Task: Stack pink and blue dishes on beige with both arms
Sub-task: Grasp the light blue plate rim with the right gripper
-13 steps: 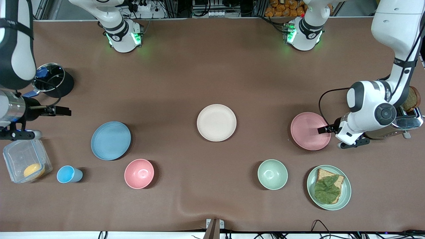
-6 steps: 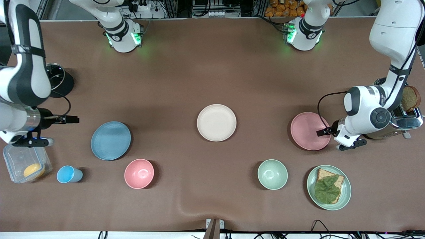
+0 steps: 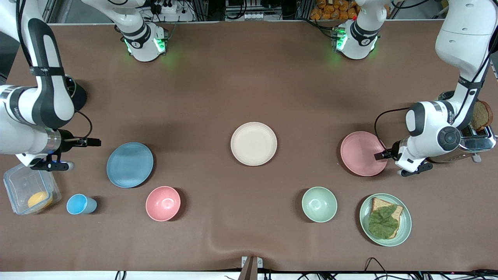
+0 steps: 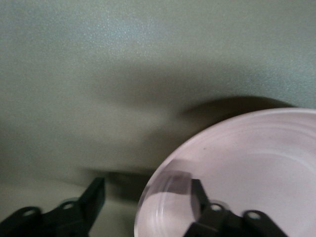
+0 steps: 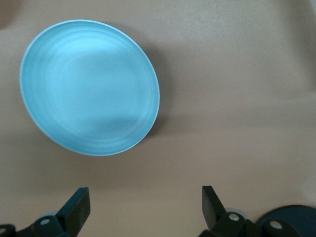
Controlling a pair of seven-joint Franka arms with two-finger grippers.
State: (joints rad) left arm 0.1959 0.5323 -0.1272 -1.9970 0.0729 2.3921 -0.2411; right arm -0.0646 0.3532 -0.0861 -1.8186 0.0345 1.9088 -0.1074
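Observation:
My right gripper grabs the blue plate by its rim (image 3: 148, 148) next, to stack it on the pink plate once that one is on the beige plate (image 3: 253, 143).
The pink plate (image 3: 360, 153) lies toward the left arm's end of the table. My left gripper (image 3: 379, 155) is at its rim, on the side toward the toaster. In the left wrist view, the left gripper (image 4: 145, 190) straddles the pink plate (image 4: 247, 163): one finger is over the plate and the other outside the rim, with a gap still showing. The blue plate (image 3: 129, 164) lies toward the right arm's end. My right gripper (image 3: 93, 142) hovers open just short of it, and the right gripper (image 5: 144, 195) holds nothing while the blue plate (image 5: 89, 86) lies ahead. The beige plate (image 3: 253, 143) sits bare in the middle.
Nearer the camera stand a blue cup (image 3: 79, 204), a pink bowl (image 3: 163, 203), a green bowl (image 3: 319, 204) and a green plate (image 3: 407, 223) with bread and lettuce. A clear container (image 3: 27, 186) sits under the right arm. A toaster (image 3: 476, 142) stands by the left arm.
My right gripper has moved toward the blue plate. My left gripper stays at the pink plate's rim and its jaws have narrowed.

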